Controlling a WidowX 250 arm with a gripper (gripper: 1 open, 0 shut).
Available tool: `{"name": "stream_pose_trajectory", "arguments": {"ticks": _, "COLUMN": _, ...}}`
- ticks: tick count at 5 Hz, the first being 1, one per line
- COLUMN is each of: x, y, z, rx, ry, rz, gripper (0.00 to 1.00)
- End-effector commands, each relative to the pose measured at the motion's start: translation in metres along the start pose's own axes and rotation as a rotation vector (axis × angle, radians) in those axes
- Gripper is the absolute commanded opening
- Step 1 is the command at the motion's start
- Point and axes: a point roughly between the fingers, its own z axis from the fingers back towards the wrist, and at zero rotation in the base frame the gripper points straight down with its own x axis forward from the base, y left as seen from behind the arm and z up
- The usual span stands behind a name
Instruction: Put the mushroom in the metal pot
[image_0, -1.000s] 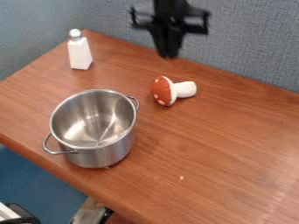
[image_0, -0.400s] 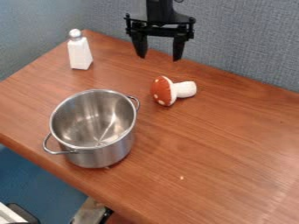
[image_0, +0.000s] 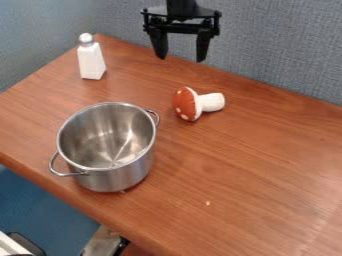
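I will grab the mushroom next, and my gripper needs to take it by its red cap (image_0: 186, 104) so that it can go into the metal pot (image_0: 107, 146).
The mushroom (image_0: 195, 102) lies on its side on the wooden table (image_0: 254, 160), red-brown cap toward the left, cream stem toward the right. The metal pot (image_0: 107, 146) stands near the table's front left edge, shiny and with nothing inside. My gripper (image_0: 181, 48) hangs over the back of the table, pointing down, with its two black fingers (image_0: 158, 44) spread wide and nothing between them. It sits above and behind the mushroom, apart from it.
A white bottle (image_0: 91, 57) with a cap stands at the back left of the table. A grey-blue wall rises behind the table. The table's front edge runs diagonally just below the pot.
The gripper went from shut to wide open. It also came down a little and shifted slightly left; mushroom, pot and bottle stayed put.
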Motion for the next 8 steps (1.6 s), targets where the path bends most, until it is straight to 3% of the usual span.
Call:
{"name": "stream_pose_trajectory", "arguments": {"ticks": 1, "x": 0.006, "y": -0.007, "z": 0.009, "rx": -0.004, "ry": -0.040, "rz": 0.031, "gripper": 1.00}}
{"name": "stream_pose_trajectory", "arguments": {"ticks": 2, "x": 0.004, "y": -0.025, "z": -0.002, "rx": 0.004, "ry": -0.026, "rz": 0.035, "gripper": 1.00}}
{"name": "stream_pose_trajectory", "arguments": {"ticks": 4, "x": -0.031, "y": -0.017, "z": -0.070, "rx": 0.054, "ry": 0.076, "rz": -0.207, "gripper": 1.00}}
{"name": "stream_pose_trajectory", "arguments": {"ticks": 5, "x": -0.016, "y": 0.006, "z": -0.092, "rx": 0.028, "ry": 0.070, "rz": -0.167, "gripper": 1.00}}
{"name": "stream_pose_trajectory", "arguments": {"ticks": 6, "x": -0.009, "y": -0.001, "z": -0.089, "rx": 0.027, "ry": 0.066, "rz": -0.136, "gripper": 0.00}}
{"name": "stream_pose_trajectory", "arguments": {"ticks": 8, "x": -0.016, "y": -0.003, "z": -0.060, "rx": 0.043, "ry": 0.024, "rz": -0.265, "gripper": 0.00}}
